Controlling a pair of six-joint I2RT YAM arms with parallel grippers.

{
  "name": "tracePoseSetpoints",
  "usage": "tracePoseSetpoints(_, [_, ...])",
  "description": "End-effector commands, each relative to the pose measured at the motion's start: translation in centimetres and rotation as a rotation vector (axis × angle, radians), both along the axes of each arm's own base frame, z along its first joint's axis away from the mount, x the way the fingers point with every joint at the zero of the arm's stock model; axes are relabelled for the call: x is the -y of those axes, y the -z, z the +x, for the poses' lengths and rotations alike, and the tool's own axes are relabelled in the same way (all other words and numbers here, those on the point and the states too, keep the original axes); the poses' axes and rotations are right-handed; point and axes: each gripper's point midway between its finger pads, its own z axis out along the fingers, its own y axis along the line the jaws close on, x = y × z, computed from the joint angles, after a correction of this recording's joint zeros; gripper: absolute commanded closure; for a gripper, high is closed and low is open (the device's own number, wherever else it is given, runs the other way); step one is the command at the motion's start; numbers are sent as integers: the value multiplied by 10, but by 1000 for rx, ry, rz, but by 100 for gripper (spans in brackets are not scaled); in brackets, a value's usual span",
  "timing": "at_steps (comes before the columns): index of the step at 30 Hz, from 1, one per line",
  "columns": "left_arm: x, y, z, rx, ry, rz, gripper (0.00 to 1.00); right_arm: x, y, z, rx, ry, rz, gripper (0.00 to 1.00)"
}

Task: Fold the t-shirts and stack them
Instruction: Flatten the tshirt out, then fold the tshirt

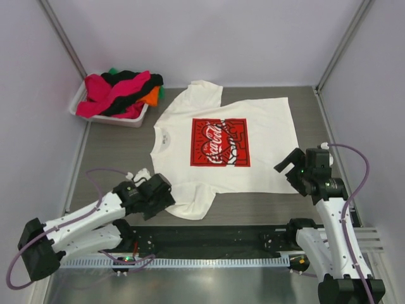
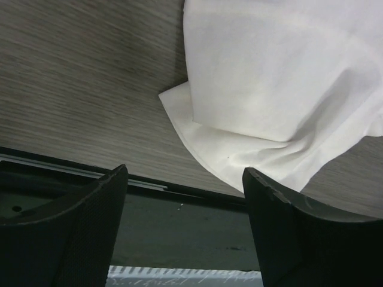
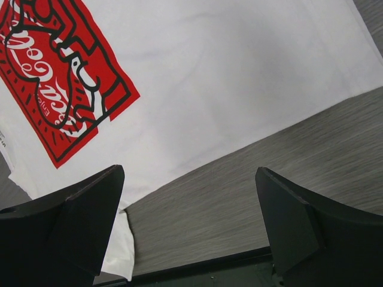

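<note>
I need to grab the white t-shirt (image 1: pixel 247 136) at its near hem corner next with my right gripper. Then I can fold its near side over the body of the t-shirt.
A white t-shirt (image 1: pixel 247 136) with a red square Coca-Cola print (image 1: pixel 220 142) lies spread flat on the table, collar to the left, hem to the right. My left gripper (image 1: pixel 166 197) is open and empty just left of the shirt's near sleeve (image 2: pixel 239 152). My right gripper (image 1: pixel 292 170) is open and empty above the table at the shirt's near right hem; the shirt (image 3: pixel 227 78) shows in its wrist view. A pile of pink, black, orange and green shirts (image 1: pixel 120 92) fills the bin.
A small white plastic bin (image 1: pixel 109 118) stands at the back left against the left wall. A black rail (image 1: pixel 209 237) runs along the table's near edge between the arm bases. Enclosure walls stand on the left, right and back.
</note>
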Motion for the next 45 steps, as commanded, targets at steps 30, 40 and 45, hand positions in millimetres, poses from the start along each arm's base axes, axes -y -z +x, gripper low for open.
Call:
tracePoseSetpoints(30, [28, 48, 14, 41, -53, -6, 70, 97, 75, -6, -262, 450, 87, 4])
tracePoseSetpoints(40, [31, 20, 21, 110, -43, -54, 100, 94, 120, -4, -290, 433, 110, 22])
tracePoseSetpoints(45, [32, 4, 25, 135, -44, -65, 100, 90, 127, -2, -287, 415, 127, 65])
